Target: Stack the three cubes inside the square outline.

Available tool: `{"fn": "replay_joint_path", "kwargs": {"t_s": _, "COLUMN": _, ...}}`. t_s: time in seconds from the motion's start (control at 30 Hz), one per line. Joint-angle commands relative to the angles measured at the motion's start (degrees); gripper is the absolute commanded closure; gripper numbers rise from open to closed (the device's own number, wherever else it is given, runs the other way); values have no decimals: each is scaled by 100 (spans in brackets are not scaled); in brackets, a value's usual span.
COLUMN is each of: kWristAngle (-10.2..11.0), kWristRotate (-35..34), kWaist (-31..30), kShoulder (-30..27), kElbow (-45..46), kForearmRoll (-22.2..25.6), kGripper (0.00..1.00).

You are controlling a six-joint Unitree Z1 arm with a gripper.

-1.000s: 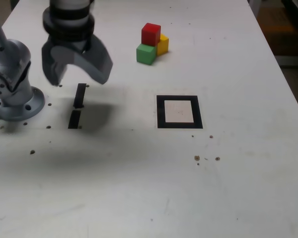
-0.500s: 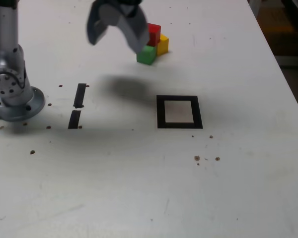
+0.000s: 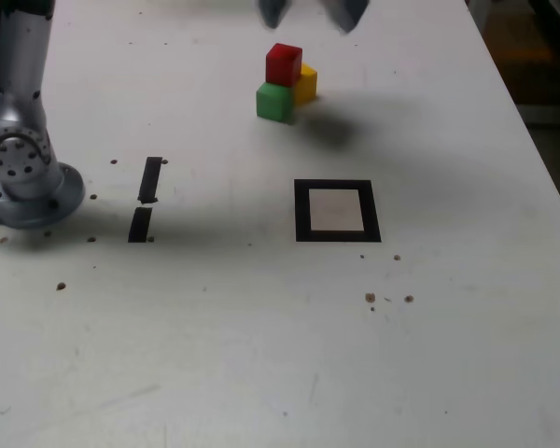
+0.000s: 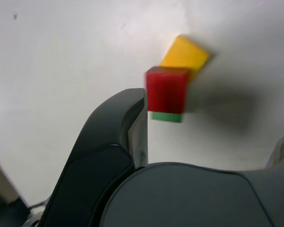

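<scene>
I will start the stack inside the square outline. My gripper will grab the red cube point(image 3: 284, 63) by its opposite sides next.
The red cube point(image 3: 284, 63) rests on top of the green cube point(image 3: 274, 102) and the yellow cube point(image 3: 305, 84), which sit touching at the far middle of the table. My gripper point(image 3: 308, 11) hangs open above and just behind them, only its tips showing at the exterior view's top edge. In the wrist view the red cube point(image 4: 166, 90) covers most of the green cube point(image 4: 166, 117), with the yellow cube point(image 4: 185, 54) beyond; one dark finger point(image 4: 132, 123) stands beside the red cube without touching it. The square outline point(image 3: 301, 211) lies bare, nearer the camera than the cubes.
The arm's grey base point(image 3: 23, 177) stands at the exterior view's left. Two short black tape strips point(image 3: 150, 179) lie beside it. Small dark specks point(image 3: 371, 298) dot the white table near the outline. The table's right edge point(image 3: 541, 159) runs close by.
The gripper has swung from above the tape strips at the exterior view's left, away from the camera and rightward, to above the cubes. The cubes have not moved.
</scene>
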Motion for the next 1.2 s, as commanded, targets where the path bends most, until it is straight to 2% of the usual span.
{"fn": "replay_joint_path", "kwargs": {"t_s": 0.0, "kWristAngle": 55, "kWristRotate": -15, "kWaist": 53, "kShoulder": 54, "kElbow": 115, "kForearmRoll": -93, "kGripper": 3}}
{"fn": "replay_joint_path", "kwargs": {"t_s": 0.27, "kWristAngle": 397, "kWristRotate": -106, "kWaist": 191, "kShoulder": 96, "kElbow": 595, "kForearmRoll": -356, "kGripper": 3}}
{"fn": "replay_joint_path", "kwargs": {"t_s": 0.43, "kWristAngle": 408, "kWristRotate": -154, "kWaist": 221, "kShoulder": 255, "kElbow": 764, "kForearmRoll": -554, "kGripper": 5}}
{"fn": "replay_joint_path", "kwargs": {"t_s": 0.57, "kWristAngle": 358, "kWristRotate": -195, "kWaist": 326, "kShoulder": 425, "kElbow": 1034, "kForearmRoll": -862, "kGripper": 11}}
{"fn": "replay_joint_path", "kwargs": {"t_s": 0.7, "kWristAngle": 323, "kWristRotate": -236, "kWaist": 383, "kShoulder": 488, "kElbow": 1223, "kForearmRoll": -1140, "kGripper": 25}}
{"fn": "replay_joint_path", "kwargs": {"t_s": 0.93, "kWristAngle": 226, "kWristRotate": -308, "kWaist": 384, "kShoulder": 347, "kElbow": 1262, "kForearmRoll": -1284, "kGripper": 62}}
{"fn": "replay_joint_path", "kwargs": {"t_s": 1.17, "kWristAngle": 46, "kWristRotate": -276, "kWaist": 384, "kShoulder": 304, "kElbow": 1256, "kForearmRoll": -1264, "kGripper": 81}}
